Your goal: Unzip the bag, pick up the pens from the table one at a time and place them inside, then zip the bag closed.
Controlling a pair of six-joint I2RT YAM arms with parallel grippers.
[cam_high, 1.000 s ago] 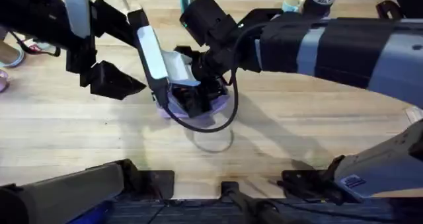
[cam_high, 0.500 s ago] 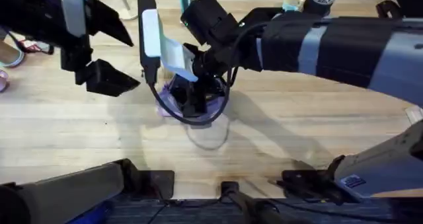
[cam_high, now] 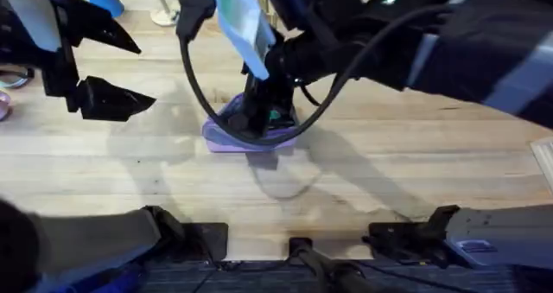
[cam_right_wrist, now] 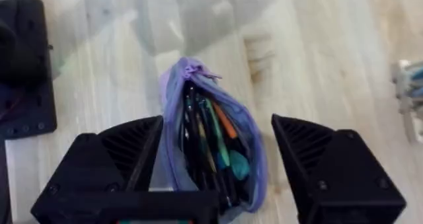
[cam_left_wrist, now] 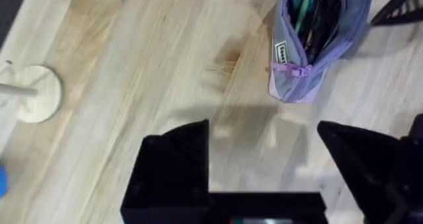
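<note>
The left gripper grabs the bag by its closed end (cam_high: pixel 210 136) (cam_left_wrist: pixel 295 90) beside the zipper pull next, since loose pens fill the bag's opening.
The lavender bag (cam_high: pixel 226 138) lies on the table (cam_high: pixel 415 163) near the middle, its zipper open. Several pens (cam_right_wrist: pixel 200 141), dark and coloured, are packed inside it, also seen as pens (cam_left_wrist: pixel 310 12) in the left wrist view of the bag (cam_left_wrist: pixel 291 78). My right gripper (cam_right_wrist: pixel 218 178) is open just above the bag (cam_right_wrist: pixel 248 151), one finger on each side of it. Off to the left and raised, my left gripper (cam_high: pixel 108 64) is open and holds nothing; its fingers (cam_left_wrist: pixel 175 158) are well clear of the bag's zip-pull end.
A white round-based stand (cam_high: pixel 164 16) is at the table's back left, also seen as the stand (cam_left_wrist: pixel 33 95). Bare wood spreads in front of the bag and to its right.
My left gripper has drawn back to the left, away from the bag. The right arm has risen closer to the camera while staying over the bag.
</note>
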